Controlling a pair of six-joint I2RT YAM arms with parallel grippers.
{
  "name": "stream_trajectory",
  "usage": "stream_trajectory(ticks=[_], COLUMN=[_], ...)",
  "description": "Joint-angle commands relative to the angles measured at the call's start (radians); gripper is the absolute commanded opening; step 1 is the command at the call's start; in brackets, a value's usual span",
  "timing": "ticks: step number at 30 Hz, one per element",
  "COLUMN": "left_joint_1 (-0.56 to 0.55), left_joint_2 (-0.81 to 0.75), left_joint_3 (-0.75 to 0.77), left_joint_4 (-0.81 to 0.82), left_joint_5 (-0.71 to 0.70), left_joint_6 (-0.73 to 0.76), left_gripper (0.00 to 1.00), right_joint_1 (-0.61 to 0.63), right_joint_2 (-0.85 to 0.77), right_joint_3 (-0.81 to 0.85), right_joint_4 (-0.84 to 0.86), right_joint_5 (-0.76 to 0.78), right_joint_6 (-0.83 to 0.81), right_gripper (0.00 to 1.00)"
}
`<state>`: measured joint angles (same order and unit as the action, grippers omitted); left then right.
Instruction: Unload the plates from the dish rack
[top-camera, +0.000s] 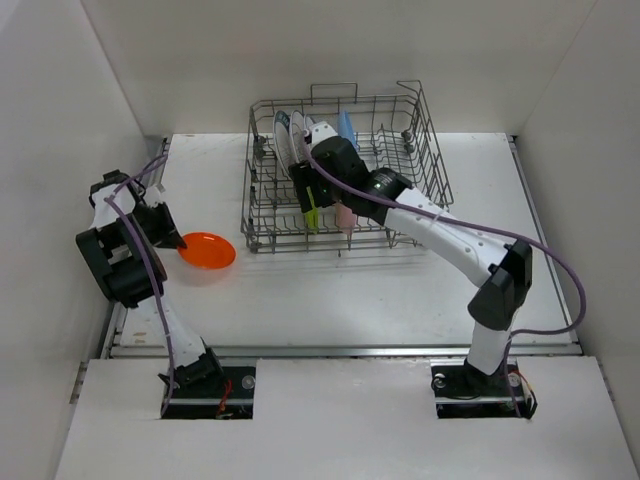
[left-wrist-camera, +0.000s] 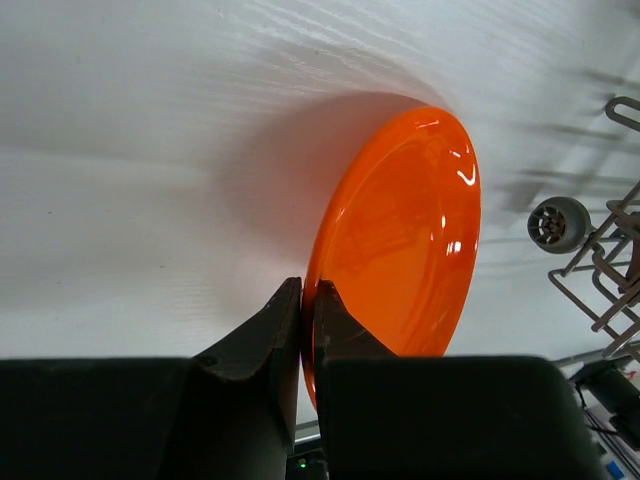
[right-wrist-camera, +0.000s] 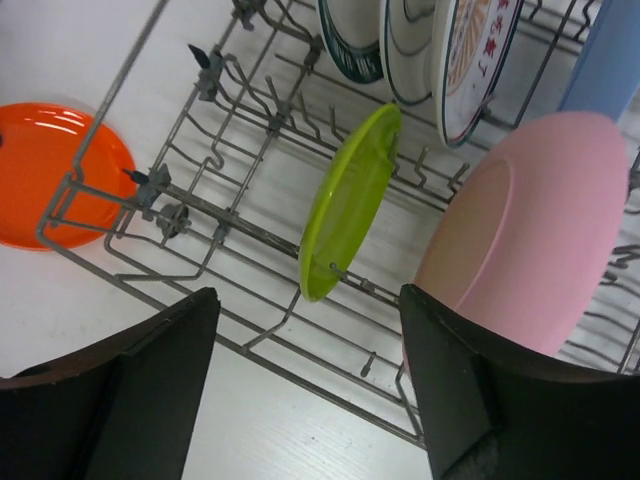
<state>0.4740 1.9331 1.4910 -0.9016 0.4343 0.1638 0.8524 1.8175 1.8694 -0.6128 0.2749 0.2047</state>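
Note:
The lime-green plate (top-camera: 311, 209) (right-wrist-camera: 350, 200) would stay standing in the rack if I lifted my right gripper now. My right gripper's fingers are wide apart.
A small orange plate (top-camera: 207, 250) lies low on the white table, left of the dish rack (top-camera: 432, 145). My left gripper (top-camera: 176, 239) is shut on its near rim; in the left wrist view the fingers (left-wrist-camera: 262, 335) pinch the orange plate's (left-wrist-camera: 400, 230) edge. My right gripper (top-camera: 322, 195) is open above the rack's front row. In the right wrist view it (right-wrist-camera: 308, 300) faces the upright lime-green plate (right-wrist-camera: 350, 200), with the pink plate (right-wrist-camera: 530, 230) beyond the right finger. Three white patterned plates (right-wrist-camera: 450, 40) and a light blue plate (right-wrist-camera: 605, 50) stand behind.
The grey wire rack (right-wrist-camera: 200, 205) has tall sides and upright tines below my right gripper. One of its corner wheels (left-wrist-camera: 558, 224) shows close to the orange plate. White walls enclose the table on the left, back and right.

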Motion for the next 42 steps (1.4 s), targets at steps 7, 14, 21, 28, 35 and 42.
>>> stream_trajectory(ticks=[7, 14, 21, 28, 35, 42], left_joint_1=[0.006, 0.006, 0.006, -0.057, -0.129, -0.210], left_joint_2=[0.050, 0.003, -0.132, -0.278, -0.326, -0.326], left_joint_3=[0.081, 0.034, 0.025, 0.054, 0.166, 0.258], left_joint_4=[-0.114, -0.103, -0.121, -0.178, -0.302, -0.393], left_joint_5=[-0.016, -0.028, 0.011, 0.035, 0.112, 0.208], left_joint_6=[-0.017, -0.017, 0.005, 0.118, 0.169, 0.187], left_gripper=[0.24, 0.55, 0.63, 0.69, 0.73, 0.73], right_joint_1=[0.008, -0.016, -0.026, -0.026, -0.015, 0.046], right_joint_2=[0.092, 0.144, 0.235, 0.250, 0.174, 0.065], right_joint_3=[0.053, 0.062, 0.105, 0.129, 0.149, 0.131], right_joint_4=[0.031, 0.085, 0.088, 0.067, 0.077, 0.197], right_joint_5=[0.030, -0.072, -0.048, -0.014, 0.079, 0.279], right_joint_6=[0.084, 0.117, 0.128, 0.128, 0.004, -0.181], right_gripper=[0.66, 0.48, 0.46, 0.08, 0.00, 0.00])
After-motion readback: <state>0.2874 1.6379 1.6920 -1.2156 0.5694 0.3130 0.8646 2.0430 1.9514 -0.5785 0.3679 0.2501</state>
